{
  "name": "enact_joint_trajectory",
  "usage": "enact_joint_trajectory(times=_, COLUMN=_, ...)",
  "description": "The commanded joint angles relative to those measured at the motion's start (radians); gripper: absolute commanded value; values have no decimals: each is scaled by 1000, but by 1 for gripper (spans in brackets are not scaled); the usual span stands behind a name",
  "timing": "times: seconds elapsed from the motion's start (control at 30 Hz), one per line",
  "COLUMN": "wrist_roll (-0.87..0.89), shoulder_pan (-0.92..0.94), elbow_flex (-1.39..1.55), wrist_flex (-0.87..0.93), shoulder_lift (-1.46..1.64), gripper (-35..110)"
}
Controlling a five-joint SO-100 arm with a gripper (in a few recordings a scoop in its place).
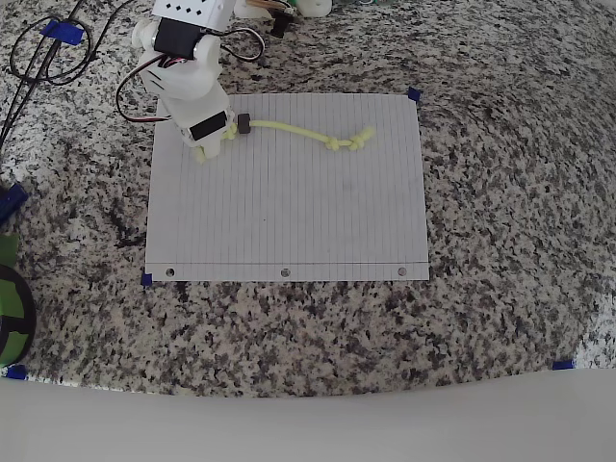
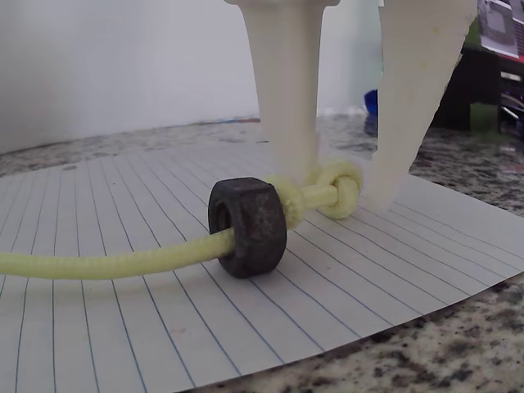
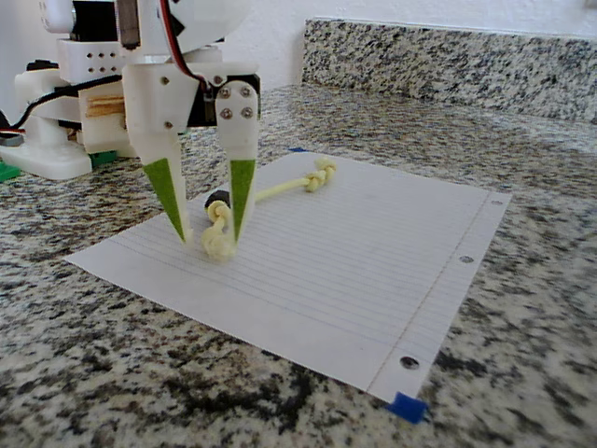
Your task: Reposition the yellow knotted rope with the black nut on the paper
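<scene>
The yellow knotted rope [image 1: 298, 132] needs to be moved to its new position on the paper [image 1: 289, 207], so my gripper needs to grab its knotted end beside the black nut.
The paper [image 1: 289, 212] lies flat on the granite counter, its punched holes along the near edge in the overhead view. Across its far part runs the yellow knotted rope [image 1: 298, 132], with the black nut [image 1: 243, 123] threaded on it close to the left end. My white gripper [image 1: 205, 135] stands upright over that end. In the wrist view the gripper [image 2: 340, 184] is open, and its fingers [image 2: 286, 106] straddle the end knot [image 2: 340, 190] beside the nut [image 2: 247, 227]. The fixed view shows the green-faced fingertips [image 3: 241, 201] resting on the paper [image 3: 373, 261], with the knot [image 3: 219, 243] between them.
Black cables [image 1: 48, 48] loop at the far left near the arm's base [image 3: 56, 140]. A green and black object [image 1: 10, 303] sits at the left edge. Blue tape marks the paper's corners [image 3: 408, 406]. A granite backsplash [image 3: 448, 56] rises behind the counter.
</scene>
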Motion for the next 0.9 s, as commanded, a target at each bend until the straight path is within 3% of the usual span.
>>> enact_joint_trajectory(times=0.0, wrist_roll=3, shoulder_pan=5, elbow_flex=-29, wrist_flex=-9, shoulder_lift=-3, gripper=14)
enact_joint_trajectory(times=0.13, wrist_roll=-2, shoulder_pan=5, elbow_flex=-29, wrist_flex=-9, shoulder_lift=-3, gripper=0)
enact_joint_trajectory(times=0.37, wrist_roll=-21, shoulder_pan=9, elbow_flex=-26, wrist_flex=0, shoulder_lift=28, gripper=0)
enact_joint_trajectory(times=0.87, wrist_roll=-531, shoulder_pan=163, elbow_flex=-21, wrist_flex=-31, shoulder_lift=440, gripper=0)
